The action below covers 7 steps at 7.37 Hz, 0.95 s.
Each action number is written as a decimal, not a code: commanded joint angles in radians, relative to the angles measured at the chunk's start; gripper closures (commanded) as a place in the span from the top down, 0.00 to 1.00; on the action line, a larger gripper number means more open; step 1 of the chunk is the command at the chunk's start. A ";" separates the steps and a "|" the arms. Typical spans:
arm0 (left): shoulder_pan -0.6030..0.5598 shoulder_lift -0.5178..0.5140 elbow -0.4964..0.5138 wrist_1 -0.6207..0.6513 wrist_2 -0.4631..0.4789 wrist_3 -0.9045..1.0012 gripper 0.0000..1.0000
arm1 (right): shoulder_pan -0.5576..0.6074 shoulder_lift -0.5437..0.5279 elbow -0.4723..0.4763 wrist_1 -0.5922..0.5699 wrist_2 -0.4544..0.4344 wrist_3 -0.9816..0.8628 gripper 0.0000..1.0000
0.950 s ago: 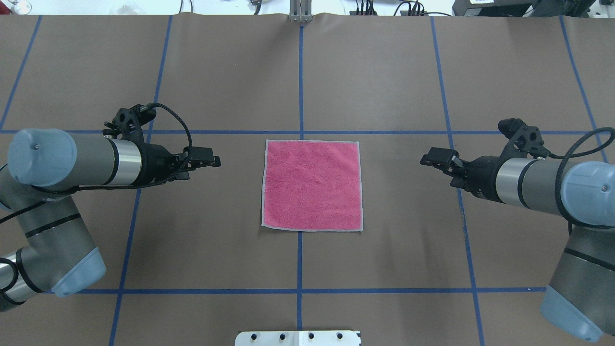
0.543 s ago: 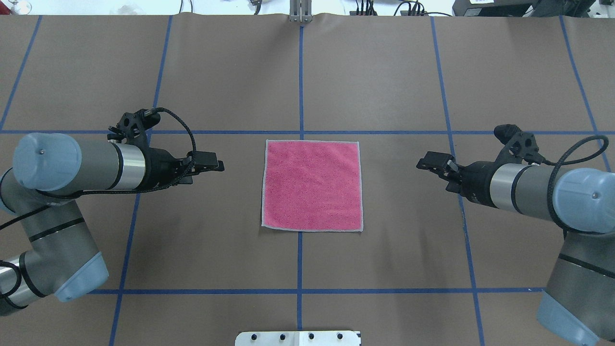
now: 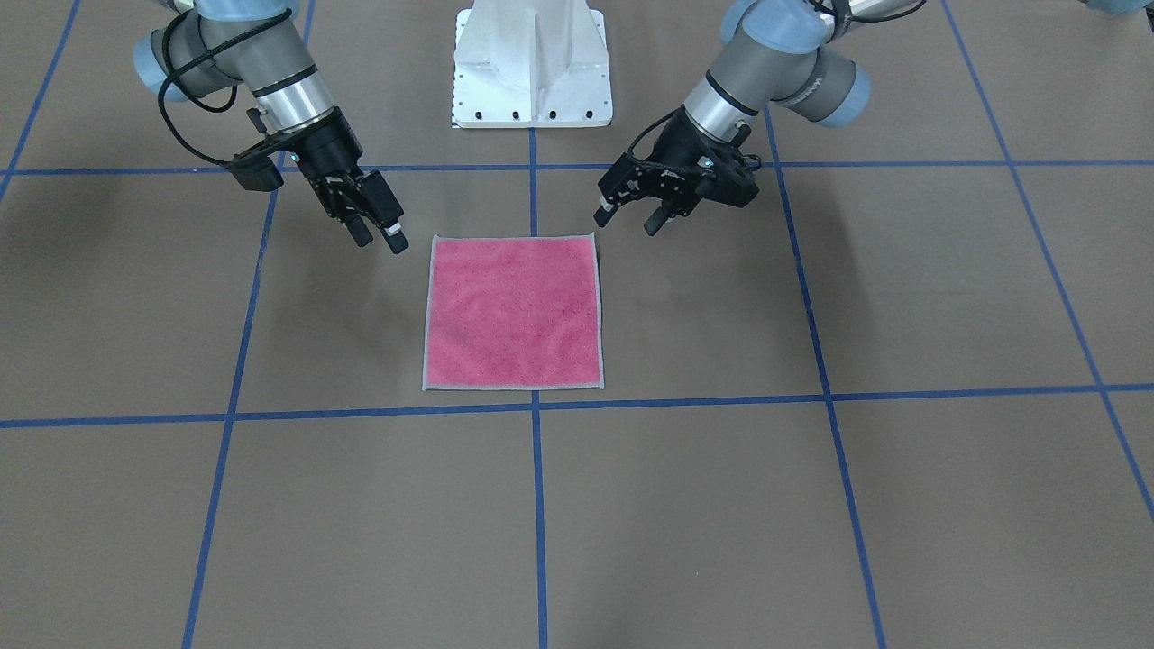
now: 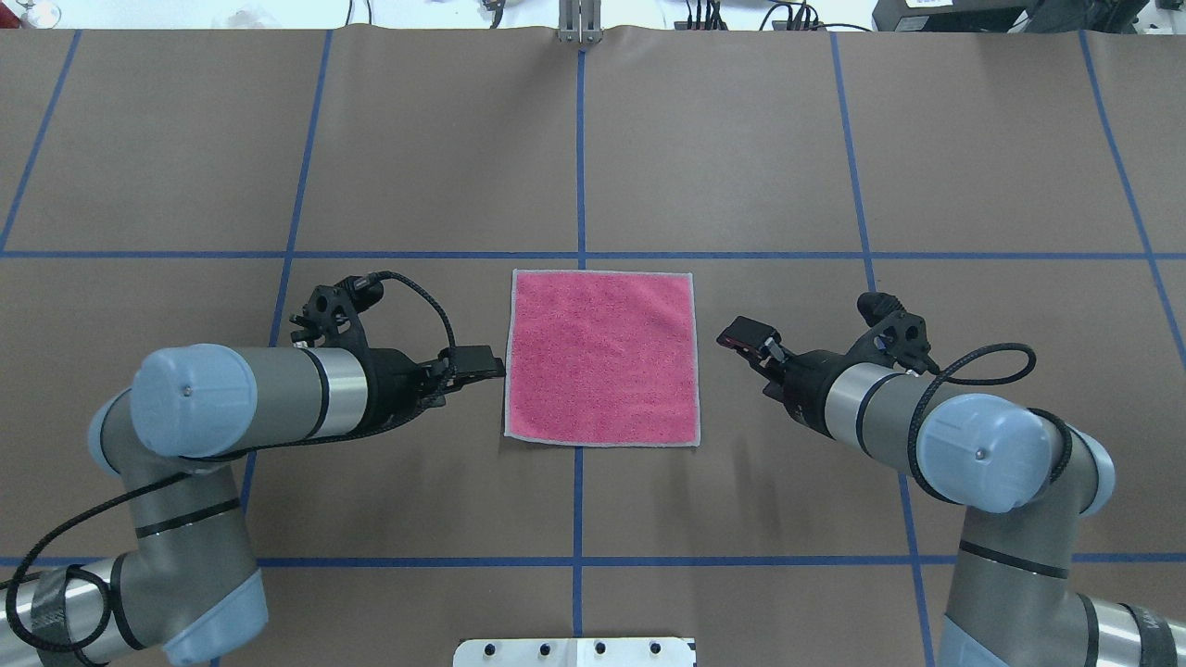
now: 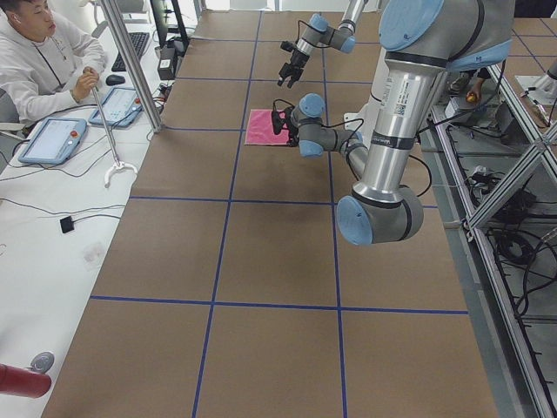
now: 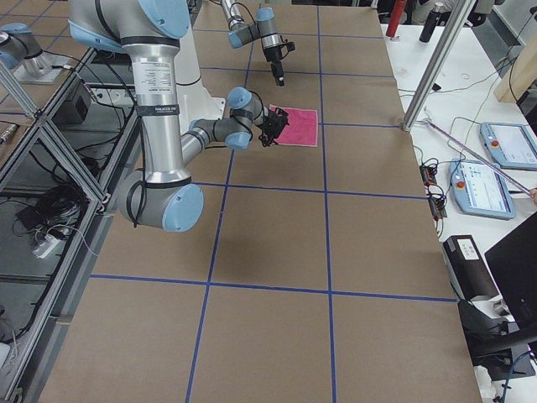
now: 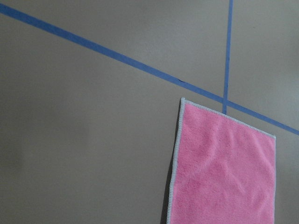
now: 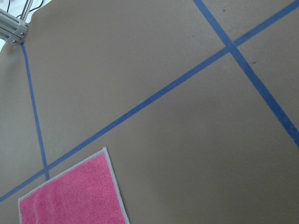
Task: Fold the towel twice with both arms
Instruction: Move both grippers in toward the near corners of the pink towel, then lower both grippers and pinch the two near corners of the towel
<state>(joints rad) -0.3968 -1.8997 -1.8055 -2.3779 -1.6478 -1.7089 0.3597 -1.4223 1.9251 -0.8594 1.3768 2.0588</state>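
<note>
The pink towel (image 3: 513, 313) (image 7: 222, 172) is to be folded, so my left gripper should next grab it by its edged corner on the pedestal side.
The towel (image 4: 602, 357) lies flat and unfolded, pink face up, with light grey edging, at the table's middle; it also shows in the front view (image 3: 514, 311). My left gripper (image 4: 489, 363) hovers just off the towel's left edge, and in the front view (image 3: 627, 222) its fingers stand apart, open and empty. My right gripper (image 4: 735, 333) hovers a short way off the towel's right edge, and in the front view (image 3: 377, 242) it is open and empty. Neither touches the towel. Each wrist view shows a towel corner, left (image 7: 224, 172) and right (image 8: 70, 196), but no fingers.
The brown table cover carries a grid of blue tape lines (image 4: 579, 157). The white bolted pedestal (image 3: 532, 63) stands at the robot's side of the table. A metal bracket (image 4: 579, 32) sits at the far edge. An operator (image 5: 43, 61) sits at a side desk.
Both arms have swung inward and back toward the robot's side. Each gripper is now much nearer the towel's side edge. The towel has not moved.
</note>
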 commanded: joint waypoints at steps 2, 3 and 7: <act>0.065 -0.022 0.058 0.006 0.092 -0.147 0.97 | -0.054 0.011 0.009 0.002 -0.079 0.103 0.97; 0.067 -0.048 0.086 0.006 0.095 -0.156 0.91 | -0.054 0.010 0.009 0.002 -0.081 0.103 0.97; 0.069 -0.082 0.135 0.025 0.095 -0.175 0.65 | -0.058 0.008 0.009 0.002 -0.087 0.100 0.99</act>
<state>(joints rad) -0.3289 -1.9785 -1.6756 -2.3649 -1.5526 -1.8829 0.3036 -1.4138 1.9344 -0.8575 1.2915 2.1583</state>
